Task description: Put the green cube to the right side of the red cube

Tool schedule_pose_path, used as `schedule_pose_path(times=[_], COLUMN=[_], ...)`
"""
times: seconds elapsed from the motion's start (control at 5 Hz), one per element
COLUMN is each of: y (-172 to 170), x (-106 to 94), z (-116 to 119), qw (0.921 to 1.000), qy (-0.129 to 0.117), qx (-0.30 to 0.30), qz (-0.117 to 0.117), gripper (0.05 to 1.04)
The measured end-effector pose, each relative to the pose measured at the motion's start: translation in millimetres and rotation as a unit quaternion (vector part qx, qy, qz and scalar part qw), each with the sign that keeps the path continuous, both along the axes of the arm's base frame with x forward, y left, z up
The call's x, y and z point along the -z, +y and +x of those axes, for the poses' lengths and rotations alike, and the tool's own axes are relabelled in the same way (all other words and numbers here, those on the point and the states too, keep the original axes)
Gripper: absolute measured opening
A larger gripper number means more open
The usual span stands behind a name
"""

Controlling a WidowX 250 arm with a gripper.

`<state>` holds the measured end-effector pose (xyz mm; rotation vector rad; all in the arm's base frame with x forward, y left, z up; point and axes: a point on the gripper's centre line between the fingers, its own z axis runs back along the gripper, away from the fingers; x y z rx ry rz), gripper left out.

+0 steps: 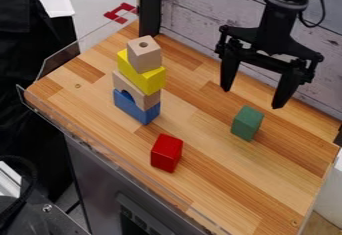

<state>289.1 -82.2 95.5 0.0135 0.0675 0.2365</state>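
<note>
My gripper grabs the opposite sides of the green cube (247,123) next, to put the cube down beside the red cube.
The black gripper (251,98) hangs over the back right of the wooden table, its two fingers wide apart and open with nothing between them. A green cube (247,123) rests on the tabletop, below the gripper in the view and a little toward the front. The red cube (166,153) lies near the front edge of the table, to the left of the green one and closer to the camera. Bare wood separates the two cubes.
A stack of blocks stands at the left: a blue arch (136,107), a wooden arch, a yellow block (141,77) and a wooden cube (143,54) on top. A clear rim (100,151) runs along the front edge, and a whitewashed plank wall (194,14) stands behind.
</note>
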Motion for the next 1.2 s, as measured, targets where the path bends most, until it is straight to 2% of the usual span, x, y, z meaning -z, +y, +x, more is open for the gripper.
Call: schedule_pose_path(times=[0.2,0.4,0.6,0.8,1.2], y=[1.2,4.7,16.0,14.0,5.1], x=[9.0,25.6,34.3,36.6,50.0], z=[-3.4,-1.3,0.4,1.3,-2.5], qw=[0.9999,0.999,0.9985,0.9982,0.9961], qy=[0.016,0.037,0.051,0.052,0.074], qx=[-0.001,0.022,0.019,0.017,0.03], qz=[0.004,-0.009,-0.012,-0.025,-0.038], gripper=[1.0,1.0,1.0,1.0,1.0])
